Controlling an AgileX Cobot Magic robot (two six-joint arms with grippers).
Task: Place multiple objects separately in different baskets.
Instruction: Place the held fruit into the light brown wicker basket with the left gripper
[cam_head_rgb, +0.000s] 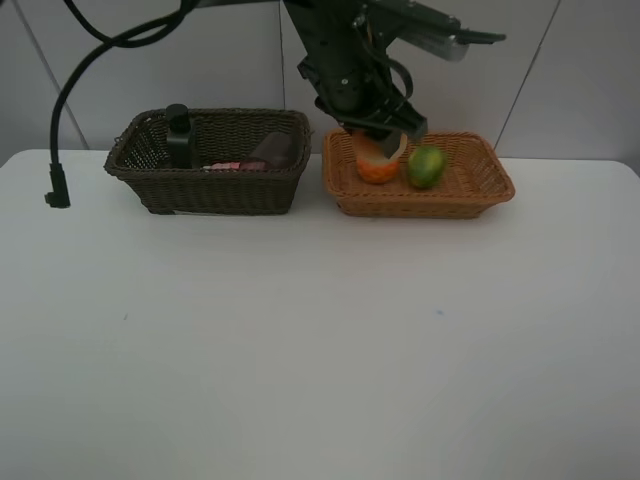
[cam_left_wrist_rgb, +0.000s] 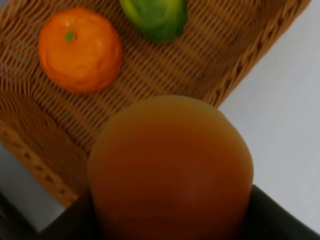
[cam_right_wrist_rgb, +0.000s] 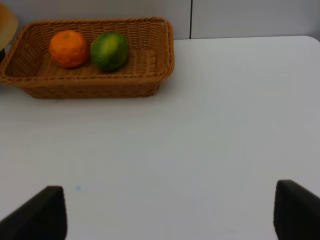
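The peach-like fruit is above the bottom of the tan basket and would fall if the robot opened its left gripper now. The left gripper should first lower the peach-like fruit.
My left gripper (cam_head_rgb: 385, 140) reaches across over the left part of the light tan basket (cam_head_rgb: 470, 190). It is shut on the red-orange peach-like fruit (cam_left_wrist_rgb: 170, 170), which hangs just above the basket (cam_left_wrist_rgb: 45, 165). The peach (cam_head_rgb: 370, 152) partly overlaps the orange (cam_head_rgb: 382, 173) in the high view. The orange (cam_left_wrist_rgb: 80, 50) and the green round fruit (cam_left_wrist_rgb: 155, 17) lie side by side in the tan basket. My right gripper (cam_right_wrist_rgb: 170, 220) is open and empty over bare table, in front of that basket (cam_right_wrist_rgb: 95, 85).
The dark brown basket (cam_head_rgb: 210, 190) stands to the left of the tan one. It holds the dark green pump bottle (cam_head_rgb: 179, 135), the pink bottle (cam_head_rgb: 228, 165) and the purple cup (cam_head_rgb: 275, 150). A black cable (cam_head_rgb: 57, 185) hangs at the far left.
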